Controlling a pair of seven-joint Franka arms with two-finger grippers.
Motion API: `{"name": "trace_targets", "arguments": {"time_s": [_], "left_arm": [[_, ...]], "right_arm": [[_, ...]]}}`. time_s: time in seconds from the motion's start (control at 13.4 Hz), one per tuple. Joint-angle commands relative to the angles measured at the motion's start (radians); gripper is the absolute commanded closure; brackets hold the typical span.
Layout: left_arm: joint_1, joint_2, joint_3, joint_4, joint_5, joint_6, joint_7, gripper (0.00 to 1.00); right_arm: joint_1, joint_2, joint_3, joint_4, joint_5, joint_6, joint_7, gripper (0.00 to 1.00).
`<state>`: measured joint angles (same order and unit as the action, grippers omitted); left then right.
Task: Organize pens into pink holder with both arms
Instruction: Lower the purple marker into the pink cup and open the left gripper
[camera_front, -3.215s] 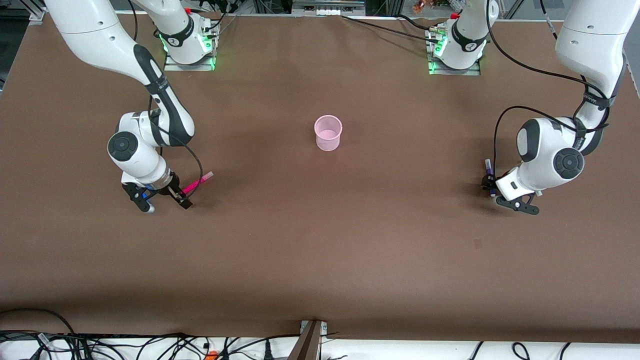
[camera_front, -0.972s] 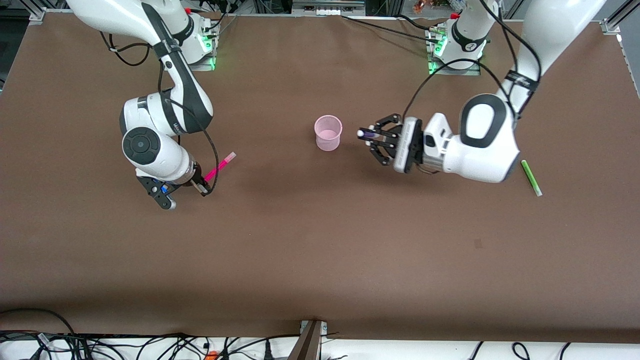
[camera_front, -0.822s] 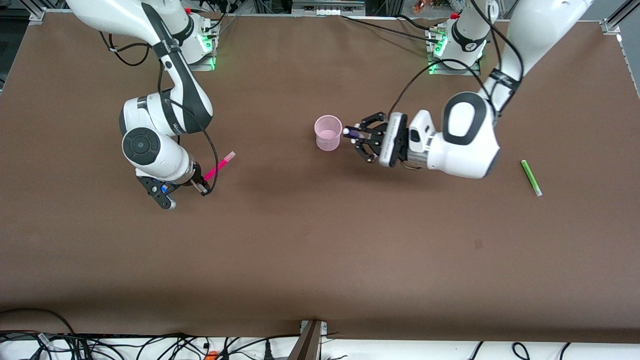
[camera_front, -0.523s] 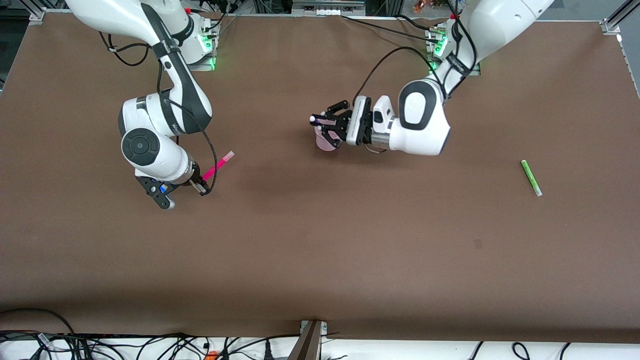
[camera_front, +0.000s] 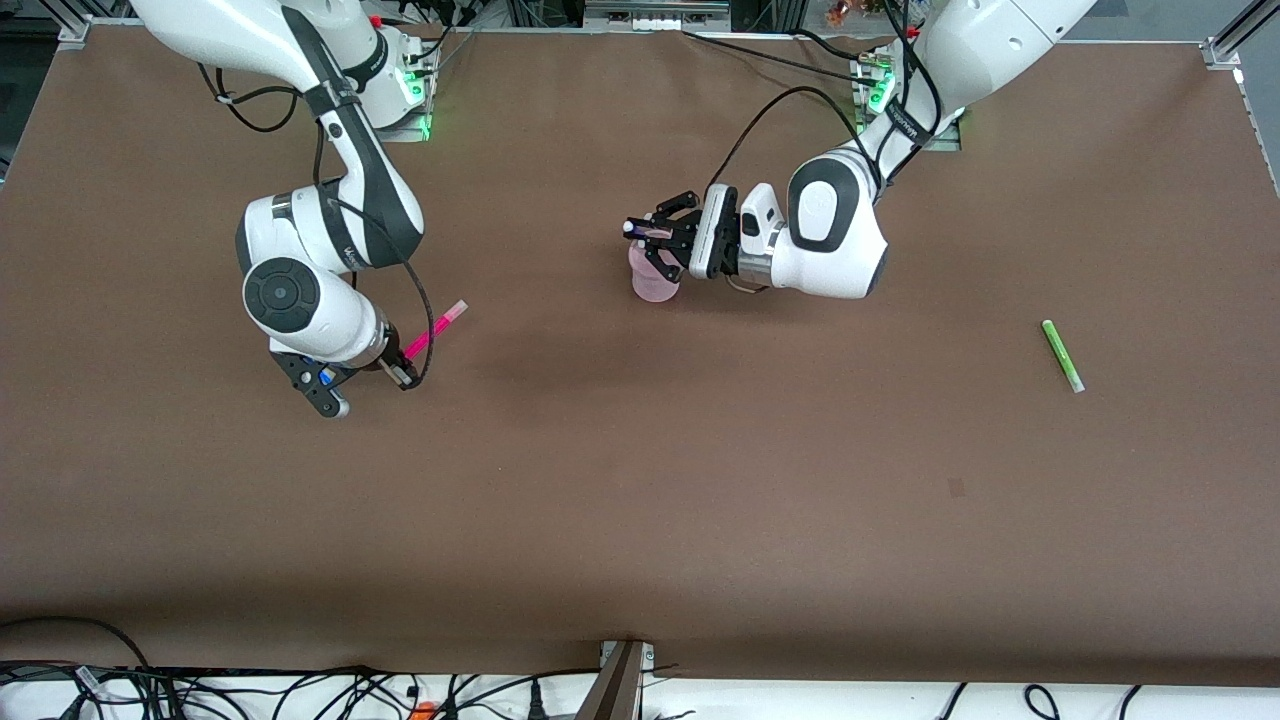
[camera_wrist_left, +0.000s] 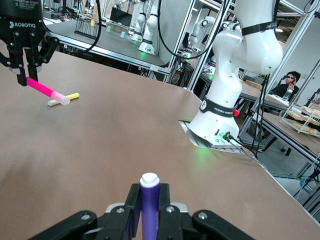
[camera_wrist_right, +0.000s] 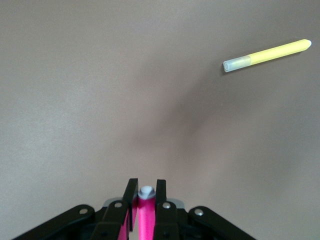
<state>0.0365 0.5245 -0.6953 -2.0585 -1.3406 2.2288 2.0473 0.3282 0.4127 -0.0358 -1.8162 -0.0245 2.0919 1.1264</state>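
Note:
The purple pen (camera_front: 648, 232) is over the pink holder's opening (camera_front: 644, 262). My left gripper should release the pen now, and it would rest inside.
My left gripper (camera_front: 652, 232) is shut on the dark purple pen (camera_front: 638, 229) and holds it level over the pink holder (camera_front: 652, 286), pale cap pointing toward the right arm's end. In the left wrist view the purple pen (camera_wrist_left: 149, 200) sits between the shut fingers of the left gripper (camera_wrist_left: 148, 192). My right gripper (camera_front: 402, 362) is shut on the magenta pen (camera_front: 437, 328), above the table near the right arm's end. In the right wrist view the magenta pen (camera_wrist_right: 145, 212) is clamped in the right gripper (camera_wrist_right: 145, 190). The yellow pen (camera_wrist_right: 265, 56) lies on the table beneath it. The green pen (camera_front: 1060, 355) lies toward the left arm's end.
The brown table (camera_front: 640, 480) carries nothing else nearer the front camera. The arm bases (camera_front: 905, 100) stand along its back edge. Cables (camera_front: 300, 690) lie along the front edge. The left wrist view also shows the yellow pen (camera_wrist_left: 64, 99) and the right gripper (camera_wrist_left: 27, 75) farther off.
My left gripper carried the purple pen from the left arm's end to over the pink holder, uncovering the green pen. The right gripper lifted the magenta pen, then stayed still.

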Motion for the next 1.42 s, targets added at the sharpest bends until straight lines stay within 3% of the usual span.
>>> {"name": "trace_targets", "arguments": {"time_s": [0.0, 0.07, 0.3, 0.6, 1.05, 1.35], "left_arm": [[-0.007, 0.011, 0.002, 0.0, -0.031, 0.012, 0.039, 0.5], [-0.003, 0.006, 0.002, -0.002, -0.031, 0.011, 0.048, 0.01], [0.005, -0.021, 0.0, 0.012, -0.031, 0.011, 0.034, 0.0], [0.029, -0.086, 0.005, 0.047, 0.047, -0.012, -0.298, 0.0], [0.094, -0.071, 0.025, 0.089, 0.475, -0.024, -0.822, 0.0], [0.094, -0.04, 0.169, 0.266, 0.751, -0.197, -1.073, 0.0]], "right_arm": [[0.006, -0.005, -0.004, 0.012, -0.017, -0.024, 0.016, 1.0], [0.006, -0.005, -0.004, 0.012, -0.017, -0.024, 0.016, 1.0], [0.006, -0.006, -0.004, 0.012, -0.017, -0.033, 0.02, 1.0], [0.032, -0.034, 0.002, 0.02, -0.017, -0.078, 0.059, 1.0], [0.158, -0.015, 0.002, 0.204, -0.041, -0.32, 0.243, 1.0], [0.271, -0.014, 0.002, 0.247, -0.063, -0.368, 0.421, 1.0]]}}
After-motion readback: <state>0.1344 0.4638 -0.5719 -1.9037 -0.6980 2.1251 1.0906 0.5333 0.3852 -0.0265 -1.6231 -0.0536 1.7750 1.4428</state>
